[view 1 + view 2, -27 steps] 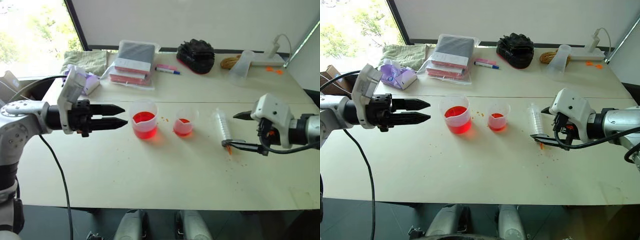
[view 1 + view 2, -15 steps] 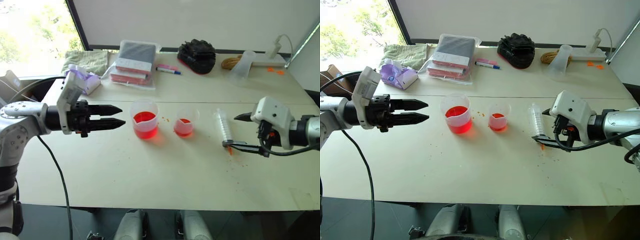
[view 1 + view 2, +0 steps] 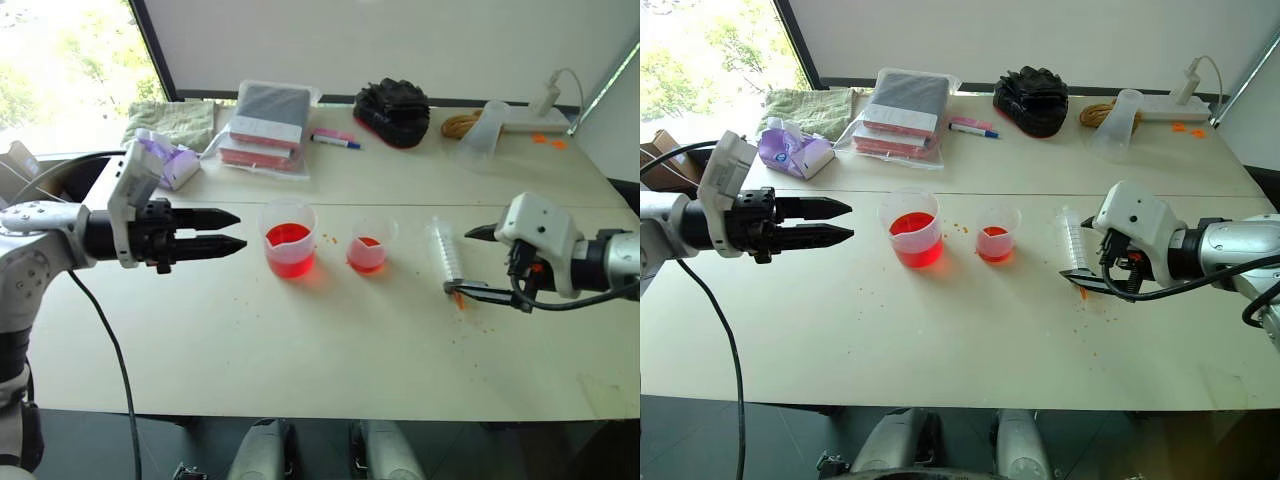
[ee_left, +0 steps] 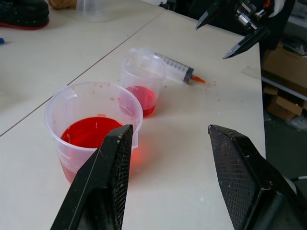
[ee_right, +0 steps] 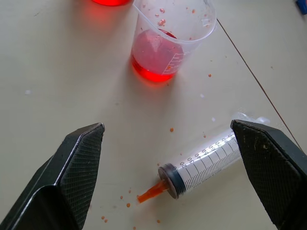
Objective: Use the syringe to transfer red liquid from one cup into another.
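The right gripper grabs the syringe by the middle of its body next, since the syringe stretches long from its wide rim to its orange tip.
The larger clear cup stands mid-table, about a third full of red liquid. Just right of it is the smaller cup, with a little red liquid at its bottom. Further right the syringe lies flat on the table, its orange tip toward the front edge and its barrel looking empty. My right gripper is open and hovers over the syringe's tip end, one finger on either side, touching nothing. To the left of the larger cup my left gripper points level at it, open and empty.
Along the back lie a green cloth, a purple pack, bagged pink boxes, a marker pen, a black bundle, a clear beaker and a power strip. Red droplets speckle the table near the syringe.
My left gripper has drawn slightly to the left, away from the larger cup. The right gripper, both cups and the syringe stay where they were.
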Controlling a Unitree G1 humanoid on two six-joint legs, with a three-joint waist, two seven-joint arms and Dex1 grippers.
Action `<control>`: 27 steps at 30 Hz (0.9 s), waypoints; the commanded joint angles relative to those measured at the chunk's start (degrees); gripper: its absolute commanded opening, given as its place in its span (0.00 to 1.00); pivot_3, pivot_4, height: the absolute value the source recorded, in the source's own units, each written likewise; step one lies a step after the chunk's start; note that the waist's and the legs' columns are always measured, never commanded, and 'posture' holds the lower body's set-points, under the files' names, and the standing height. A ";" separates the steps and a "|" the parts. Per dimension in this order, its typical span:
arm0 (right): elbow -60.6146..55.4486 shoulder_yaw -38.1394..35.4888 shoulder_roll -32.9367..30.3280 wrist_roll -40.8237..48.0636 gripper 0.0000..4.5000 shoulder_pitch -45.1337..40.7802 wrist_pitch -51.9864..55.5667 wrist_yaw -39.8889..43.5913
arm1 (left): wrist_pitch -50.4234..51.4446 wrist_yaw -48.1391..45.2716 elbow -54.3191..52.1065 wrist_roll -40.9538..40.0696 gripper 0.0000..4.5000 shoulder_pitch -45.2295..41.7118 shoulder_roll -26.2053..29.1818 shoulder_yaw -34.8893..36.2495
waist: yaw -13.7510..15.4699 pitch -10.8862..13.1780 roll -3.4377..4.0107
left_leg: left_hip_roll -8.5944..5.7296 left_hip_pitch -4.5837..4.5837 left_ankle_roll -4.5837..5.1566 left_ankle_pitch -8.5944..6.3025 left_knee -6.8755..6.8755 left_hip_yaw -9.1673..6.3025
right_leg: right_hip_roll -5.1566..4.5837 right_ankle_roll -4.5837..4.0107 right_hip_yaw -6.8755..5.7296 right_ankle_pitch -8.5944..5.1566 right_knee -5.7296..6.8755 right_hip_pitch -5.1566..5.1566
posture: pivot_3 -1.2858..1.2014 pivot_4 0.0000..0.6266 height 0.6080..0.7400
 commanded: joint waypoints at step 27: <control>41.89 18.74 16.47 12.35 0.98 -40.66 42.43 -38.85 | -4.76 -3.34 7.58 6.13 0.58 -16.13 -8.85 -9.49 | -0.26 -0.04 -0.05 | -0.01 -0.02 0.00 0.01 0.00 0.05 | 0.01 0.00 0.03 0.00 0.05 -0.05 | 0.52 0.24 1.00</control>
